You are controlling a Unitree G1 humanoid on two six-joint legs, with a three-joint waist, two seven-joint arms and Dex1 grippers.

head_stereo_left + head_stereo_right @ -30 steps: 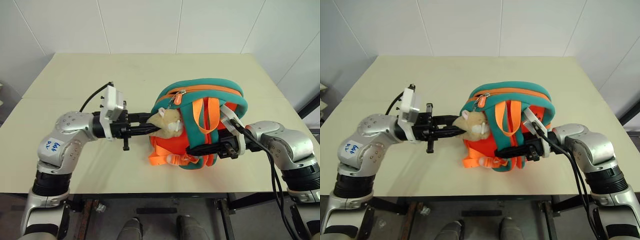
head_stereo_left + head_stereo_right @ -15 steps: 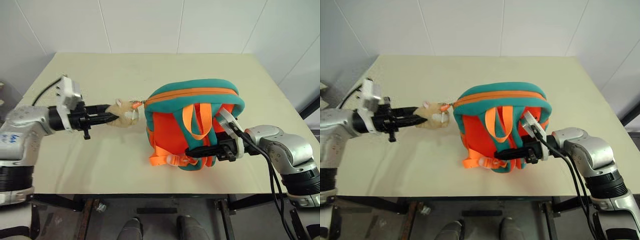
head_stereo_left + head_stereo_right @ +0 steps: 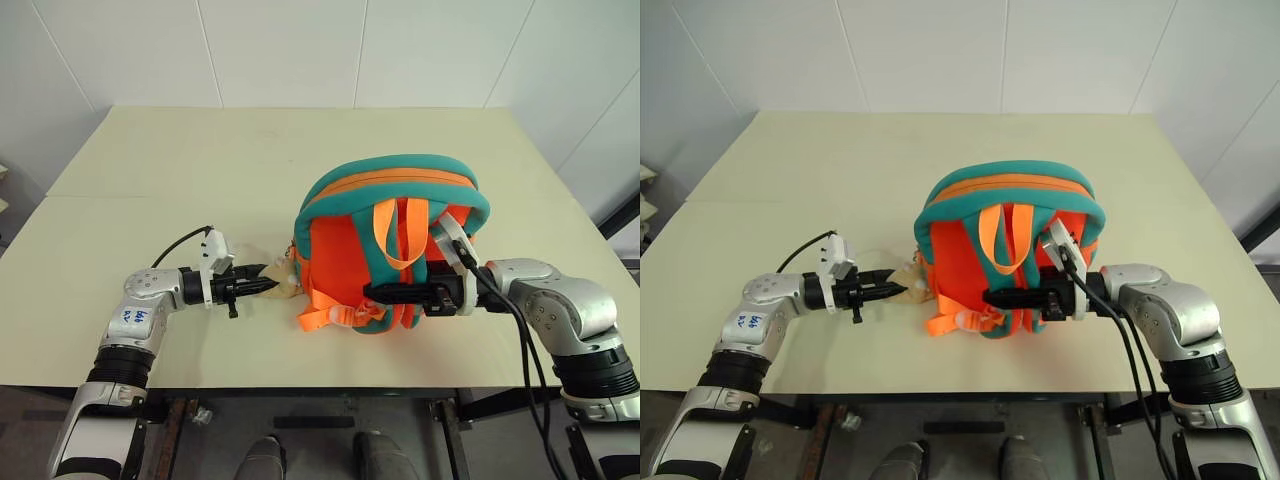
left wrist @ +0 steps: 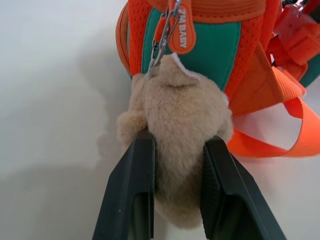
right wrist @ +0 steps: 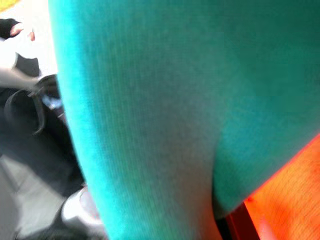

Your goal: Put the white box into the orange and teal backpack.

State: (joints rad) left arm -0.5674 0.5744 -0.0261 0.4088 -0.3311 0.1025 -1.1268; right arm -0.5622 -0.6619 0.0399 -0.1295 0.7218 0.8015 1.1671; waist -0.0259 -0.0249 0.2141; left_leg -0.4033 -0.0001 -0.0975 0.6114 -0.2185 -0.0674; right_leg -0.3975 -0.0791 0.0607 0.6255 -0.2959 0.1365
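The tan plush toy sits low beside the backpack [image 3: 390, 215] with the toy's bottom at the table, so it is time now for my left gripper to open.
The orange and teal backpack [image 3: 390, 215] stands upright in the middle of the table, straps facing me. Its tan plush toy [image 4: 182, 130] hangs from a zipper clip at the bag's lower left side. My left gripper [image 3: 262, 283] is low over the table and shut on the plush toy, one black finger [image 4: 135, 185] on each side of it. My right gripper [image 3: 375, 293] reaches across the bag's lower front from the right and is shut on a teal strap [image 5: 150, 100]. The white box is out of view.
The cream table [image 3: 200, 170] has bare surface to the left of and behind the backpack. Its front edge runs just below both arms. Loose orange webbing [image 3: 320, 312] lies at the bag's base. White tiled walls stand behind the table.
My left gripper drew the plush toy out to the left, then swung down with it to the table beside the backpack's base. The right gripper stayed on the strap.
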